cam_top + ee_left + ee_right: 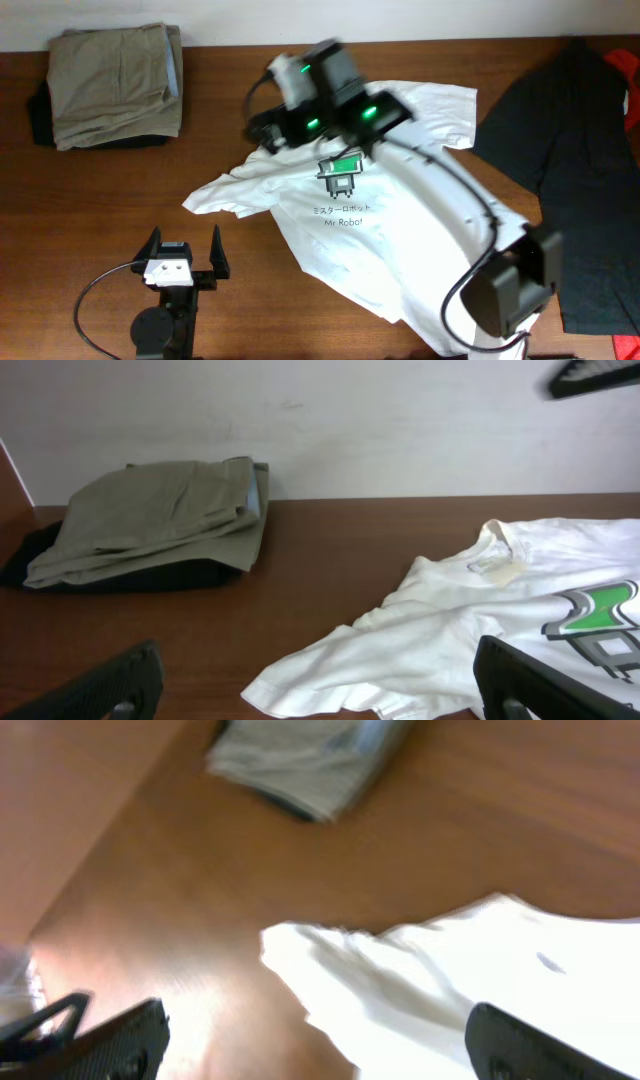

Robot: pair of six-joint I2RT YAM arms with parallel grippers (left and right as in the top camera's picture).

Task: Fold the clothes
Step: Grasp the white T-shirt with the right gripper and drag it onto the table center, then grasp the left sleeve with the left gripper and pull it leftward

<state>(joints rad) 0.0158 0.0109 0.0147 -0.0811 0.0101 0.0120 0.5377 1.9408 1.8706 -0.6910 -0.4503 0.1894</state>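
Next, my left gripper grabs the white T-shirt [350, 215] by the outer edge of its near sleeve [193, 203], to stretch the T-shirt between grippers for folding.
The white T-shirt [350, 215] lies spread and rumpled in the middle of the table, its green-and-grey print [338, 172] facing up. It also shows in the left wrist view [470, 630] and, blurred, in the right wrist view [480, 980]. My left gripper [186, 252] is open and empty near the front edge, left of the shirt's sleeve [330, 680]. My right gripper [275, 125] is open and empty, high above the shirt's upper left part near the collar [498, 550].
Folded khaki trousers [115, 72] lie on a dark item at the back left, also in the left wrist view [150, 520]. A large dark garment [580, 140] covers the right side. The right arm [450, 200] stretches across the shirt.
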